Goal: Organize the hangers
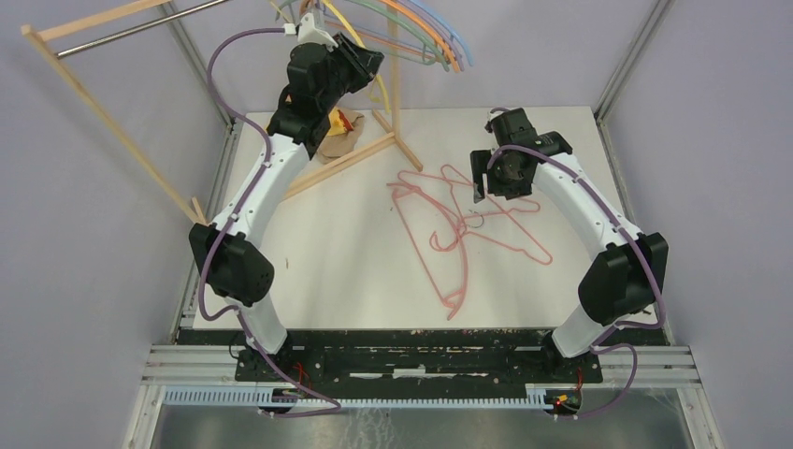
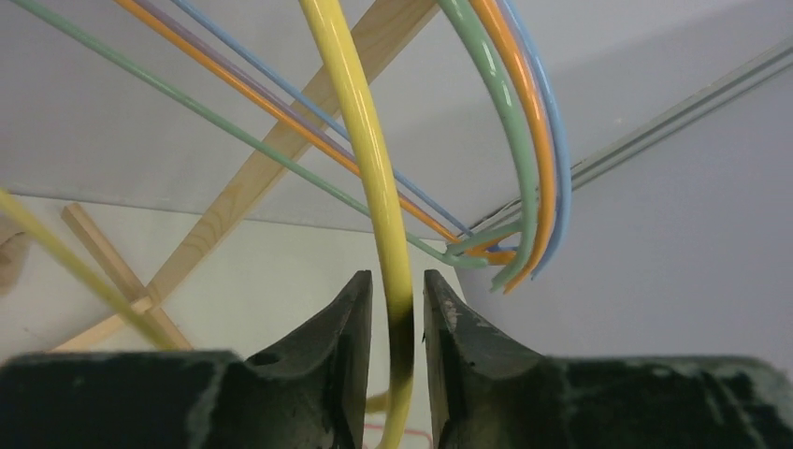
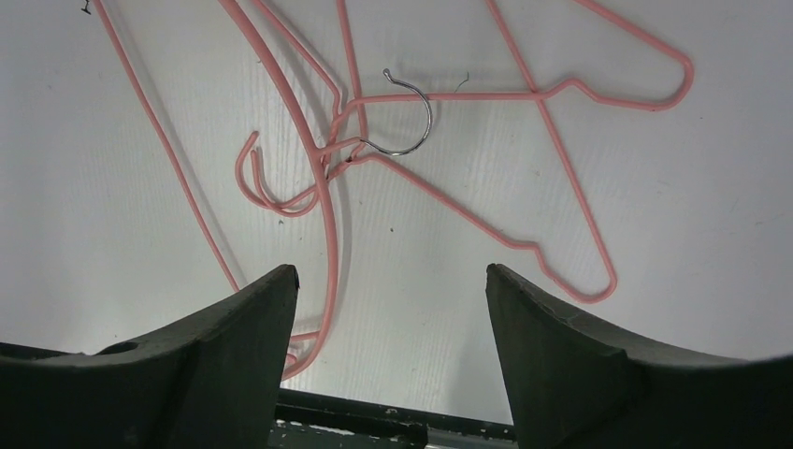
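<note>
I will next grab the pink hanger by its thick arm beside the silver hook with my right gripper, so the end of the pink hanger stays free for handing over to my left gripper.
My left gripper (image 1: 372, 62) is raised at the rack. In the left wrist view its jaws (image 2: 397, 276) stand narrowly apart around a yellow hanger (image 2: 360, 112), with a thin gap on each side. Green, orange, blue and purple hangers (image 1: 435, 37) hang beside it, and their curved ends (image 2: 538, 140) show in the left wrist view. Several pink hangers (image 1: 447, 234) lie tangled on the table. My right gripper (image 1: 503, 182) hovers over them, open and empty (image 3: 391, 271). Pink wires (image 3: 323, 192) and a silver hook (image 3: 425, 117) lie below it.
The wooden rack frame (image 1: 112, 122) with its metal rail (image 1: 131, 28) leans at the back left. Its post (image 1: 395, 84) and floor bar (image 1: 346, 159) reach onto the white table (image 1: 327, 271). A crumpled brown and yellow bundle (image 1: 341, 131) lies by the left arm.
</note>
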